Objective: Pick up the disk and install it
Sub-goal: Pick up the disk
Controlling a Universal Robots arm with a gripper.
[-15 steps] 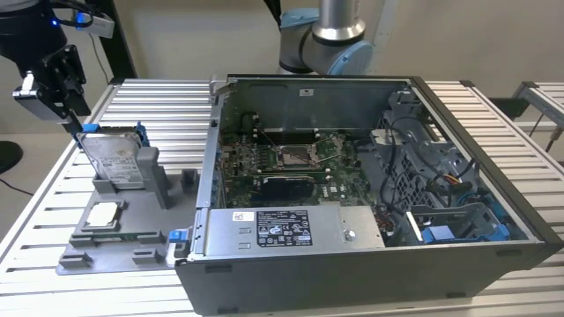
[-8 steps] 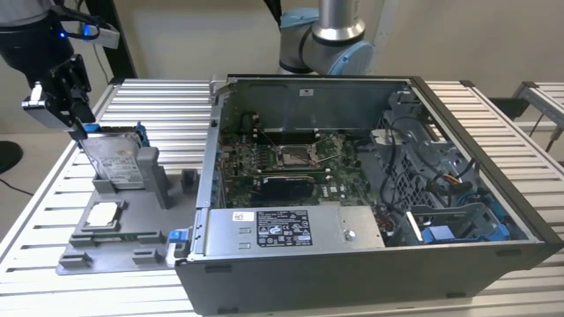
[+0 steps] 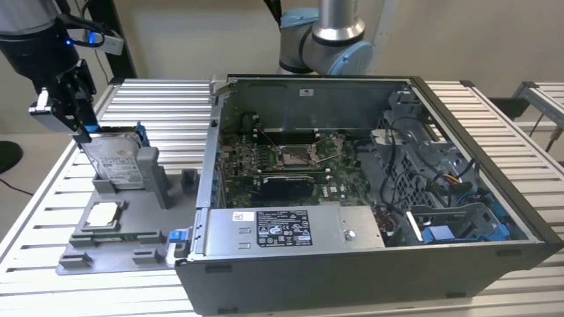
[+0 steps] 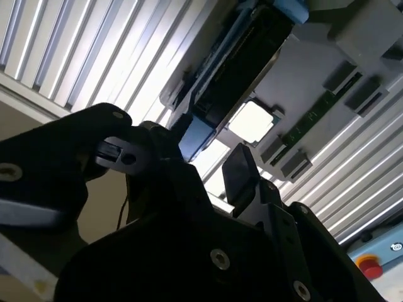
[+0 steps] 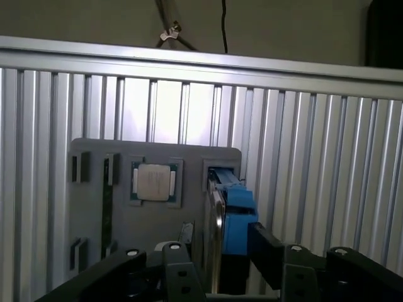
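Note:
The gripper grabs the disk by its upper end (image 3: 115,131) next, since this end stands free while the grey holder wraps the disk's lower end.
The disk (image 3: 115,155) stands on edge in a grey holder (image 3: 119,254) on the slatted table, at the exterior view's left. It is silver-grey with a white label and a blue frame. My gripper (image 3: 81,132) hangs at the disk's upper corner. In both wrist views the disk (image 4: 242,60) (image 5: 236,214) shows edge-on, with its blue end between my two black fingers. The gripper (image 4: 198,160) (image 5: 220,258) is open. One finger (image 4: 239,170) stands apart from the disk's side.
A square silver processor chip (image 3: 102,214) lies flat on the same holder, in front of the disk. An open computer case (image 3: 352,198) takes up the middle and right, with a grey power supply box (image 3: 291,228) and blue-clipped drive bays (image 3: 458,228). The arm's base (image 3: 331,39) stands behind it.

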